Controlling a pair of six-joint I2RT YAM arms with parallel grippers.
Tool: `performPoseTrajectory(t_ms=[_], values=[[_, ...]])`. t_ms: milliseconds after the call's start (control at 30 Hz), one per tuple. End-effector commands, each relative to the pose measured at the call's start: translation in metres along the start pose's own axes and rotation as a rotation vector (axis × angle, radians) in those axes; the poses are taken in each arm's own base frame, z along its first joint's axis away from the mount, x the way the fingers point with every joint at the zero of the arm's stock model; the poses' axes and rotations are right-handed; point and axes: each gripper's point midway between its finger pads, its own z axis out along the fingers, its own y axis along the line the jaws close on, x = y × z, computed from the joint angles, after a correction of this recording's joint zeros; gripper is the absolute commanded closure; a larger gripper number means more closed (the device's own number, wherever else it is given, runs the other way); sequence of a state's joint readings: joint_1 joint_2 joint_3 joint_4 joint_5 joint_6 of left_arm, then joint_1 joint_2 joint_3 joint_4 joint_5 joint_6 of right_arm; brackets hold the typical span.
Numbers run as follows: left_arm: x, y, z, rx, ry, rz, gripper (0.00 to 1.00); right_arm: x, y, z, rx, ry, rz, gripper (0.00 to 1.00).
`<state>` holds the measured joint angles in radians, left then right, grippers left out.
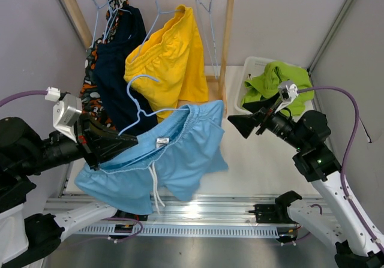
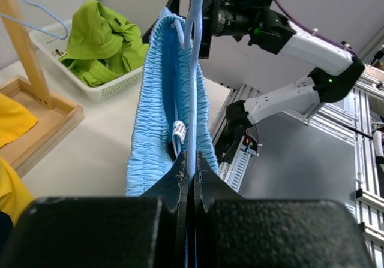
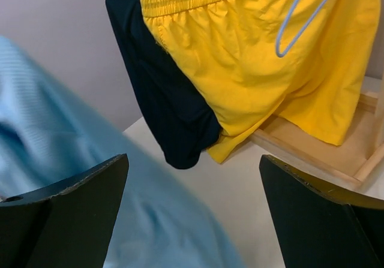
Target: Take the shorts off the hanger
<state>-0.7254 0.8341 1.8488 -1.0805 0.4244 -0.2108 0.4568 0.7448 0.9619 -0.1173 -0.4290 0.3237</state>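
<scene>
The light blue shorts need to come off the hanger. My right gripper needs to grab the light blue shorts' side edge (image 1: 215,109) (image 3: 41,103) next, near the waistband and opposite my left gripper, to pull them off.
The light blue shorts (image 1: 180,151) hang by their waistband on a light blue hanger (image 1: 139,103), held off the rack above the table. My left gripper (image 1: 133,141) is shut on the hanger's wire, which runs up between its fingers in the left wrist view (image 2: 192,155), with the shorts (image 2: 157,100) draped over the hanger (image 2: 195,64). My right gripper (image 1: 233,126) is open and empty, just right of the shorts' edge (image 3: 54,160); its jaws (image 3: 193,160) stand wide apart. Yellow (image 1: 171,58), dark navy (image 1: 120,76) and camouflage shorts (image 1: 91,85) hang on the rack.
The wooden rack (image 1: 225,34) stands at the back with empty wire hangers (image 1: 207,16). A white basket (image 1: 253,63) at the right holds the lime green shorts (image 1: 276,82). The rack's wooden base tray (image 3: 312,154) lies under the yellow shorts (image 3: 252,58).
</scene>
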Motion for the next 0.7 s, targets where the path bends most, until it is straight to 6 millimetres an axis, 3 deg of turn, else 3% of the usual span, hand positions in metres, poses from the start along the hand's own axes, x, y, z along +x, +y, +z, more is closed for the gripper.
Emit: performPoseTrajectory(t_ms=[0,233,367,467,600,667], values=[[-0.026,-0.01,0.016,0.076,-0.06,0.004,1.0,-0.019,0.022,0.007,-0.076,-0.048,0.007,0.01],[-0.025,0.005,0.024,0.014,-0.06,0.015,1.0,-0.008,0.051,0.025,-0.141,-0.03,0.012,0.01],[-0.023,0.017,0.025,-0.048,-0.049,0.021,1.0,-0.009,0.059,0.021,-0.116,-0.026,-0.026,0.01],[-0.023,0.031,0.022,-0.128,-0.051,0.024,1.0,-0.016,0.044,0.008,-0.017,-0.053,-0.048,0.0],[-0.029,0.048,0.013,-0.242,-0.07,0.041,1.0,-0.023,-0.012,-0.018,0.318,-0.088,-0.048,0.01],[-0.033,0.053,0.012,-0.276,-0.078,0.044,1.0,-0.027,-0.02,-0.03,0.375,-0.112,-0.051,0.0]])
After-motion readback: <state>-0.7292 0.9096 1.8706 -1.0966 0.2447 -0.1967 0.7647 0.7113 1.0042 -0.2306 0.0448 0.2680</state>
